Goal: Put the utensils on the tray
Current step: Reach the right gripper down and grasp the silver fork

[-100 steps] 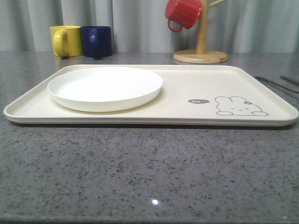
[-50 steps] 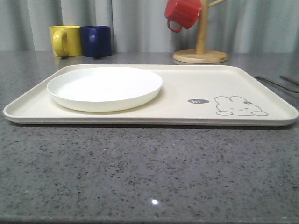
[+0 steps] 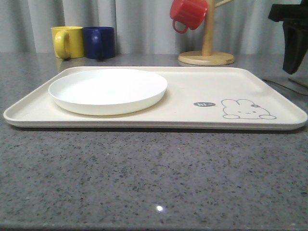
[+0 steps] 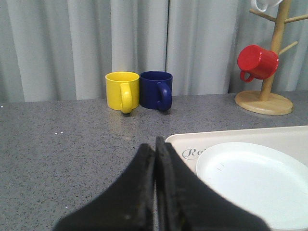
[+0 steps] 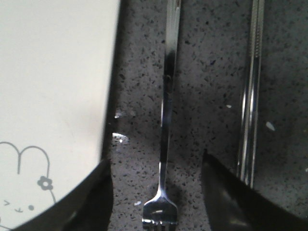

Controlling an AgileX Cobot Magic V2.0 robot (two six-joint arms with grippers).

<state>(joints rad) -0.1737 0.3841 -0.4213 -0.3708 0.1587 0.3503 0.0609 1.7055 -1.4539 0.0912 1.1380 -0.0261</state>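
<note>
The robot's right gripper isn't ready to close on the fork yet. Its fingers are high above the fork (image 3: 284, 86) in the front view and would miss if they closed now, so they should go lower first.
The cream tray (image 3: 192, 91) with its grey rabbit drawing lies across the middle of the counter. Just off its right edge a steel fork (image 5: 166, 120) lies on the grey stone, and a pair of flat chopsticks (image 5: 252, 86) lies parallel beyond it. My right gripper (image 5: 156, 161) hovers open above the fork. Its dark fingers (image 5: 91, 202) straddle the handle near the tines without touching it. In the front view the right gripper (image 3: 291, 62) hangs at the far right. My left gripper (image 4: 155, 144) is shut on nothing by the tray's corner (image 4: 183, 142). No spoon is in view.
A round white plate (image 3: 108, 90) takes up the tray's left half. A yellow mug (image 3: 67, 42) and a blue mug (image 3: 99, 42) stand behind the tray. A wooden mug tree (image 3: 207, 53) holding a red mug (image 3: 188, 13) stands at the back right.
My right gripper has come into the front view at the upper right, above the utensils. Tray, plate and mugs have stayed put.
</note>
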